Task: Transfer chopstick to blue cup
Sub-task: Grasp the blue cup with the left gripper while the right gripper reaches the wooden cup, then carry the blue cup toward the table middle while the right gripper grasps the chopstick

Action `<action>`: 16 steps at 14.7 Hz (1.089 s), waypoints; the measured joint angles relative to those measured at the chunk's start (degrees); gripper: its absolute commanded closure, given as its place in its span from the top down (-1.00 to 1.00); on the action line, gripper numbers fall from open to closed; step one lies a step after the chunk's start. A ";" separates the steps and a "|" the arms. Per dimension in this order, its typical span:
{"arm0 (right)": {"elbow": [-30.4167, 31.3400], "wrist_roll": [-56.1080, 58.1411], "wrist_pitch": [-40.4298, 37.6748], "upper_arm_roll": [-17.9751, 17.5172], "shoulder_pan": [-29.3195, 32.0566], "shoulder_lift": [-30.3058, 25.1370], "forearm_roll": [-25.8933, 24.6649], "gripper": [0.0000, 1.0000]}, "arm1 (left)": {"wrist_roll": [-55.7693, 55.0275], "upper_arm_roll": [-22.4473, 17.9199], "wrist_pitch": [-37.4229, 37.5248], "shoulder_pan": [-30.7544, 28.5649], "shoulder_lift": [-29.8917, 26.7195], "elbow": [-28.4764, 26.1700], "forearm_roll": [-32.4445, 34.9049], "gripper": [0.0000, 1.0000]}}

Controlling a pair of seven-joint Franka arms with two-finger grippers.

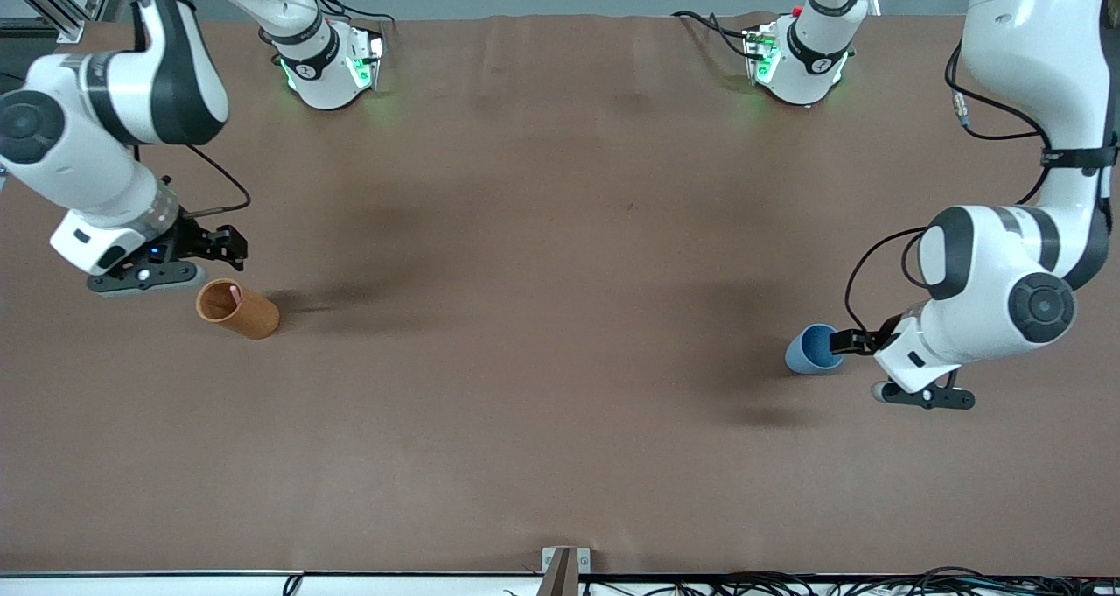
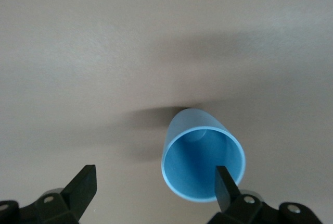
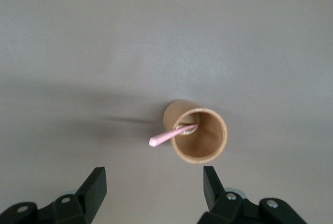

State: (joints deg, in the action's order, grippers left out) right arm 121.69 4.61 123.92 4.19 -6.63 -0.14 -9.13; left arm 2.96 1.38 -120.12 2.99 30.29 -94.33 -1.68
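Observation:
I should lower my left gripper before I close it on the cup, as its fingers are above the blue cup's rim, one over the cup's opening (image 1: pixel 823 350).
The pale-pink chopstick (image 3: pixel 169 137) leans inside an orange-brown cylindrical holder (image 3: pixel 200 135), its tip (image 1: pixel 234 291) poking over the rim. That holder (image 1: pixel 238 309) stands toward the right arm's end of the table. My right gripper (image 1: pixel 229 246) (image 3: pixel 154 186) hangs over the bare table just beside the holder, open, nothing between its fingers. The blue cup (image 1: pixel 812 349) (image 2: pixel 200 156) stands upright and empty toward the left arm's end. My left gripper (image 1: pixel 847 342) (image 2: pixel 154 187) is open beside it, one finger (image 2: pixel 225 185) over the cup's rim.
Bare brown tabletop lies between holder and cup. Both robot bases (image 1: pixel 328 62) (image 1: pixel 801 53) stand along the table edge farthest from the front camera. A metal bracket (image 1: pixel 564 570) and cables (image 1: pixel 787 583) lie along the nearest edge.

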 measured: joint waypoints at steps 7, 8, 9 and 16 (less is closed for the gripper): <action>4.22 0.00 6.75 0.01 -0.75 0.00 -4.41 0.09 | -2.74 0.12 -6.52 0.40 1.83 -3.14 0.00 -0.06; 4.31 0.00 6.98 0.00 -1.01 0.01 -4.89 0.09 | -3.81 0.18 -7.15 0.94 2.48 -3.23 0.00 -0.40; 4.51 0.00 7.35 0.00 -1.19 0.08 -5.74 0.07 | -4.69 0.19 -7.49 1.50 2.99 -3.31 0.00 -0.61; 5.68 0.00 9.84 0.00 -1.27 2.76 -8.33 -0.14 | -4.96 0.14 -7.80 1.68 3.23 -3.28 0.05 -0.99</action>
State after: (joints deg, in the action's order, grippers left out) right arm 127.37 4.61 133.76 4.19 -7.91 2.62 -17.46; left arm -2.00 1.52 -127.92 4.67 33.52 -97.61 -1.63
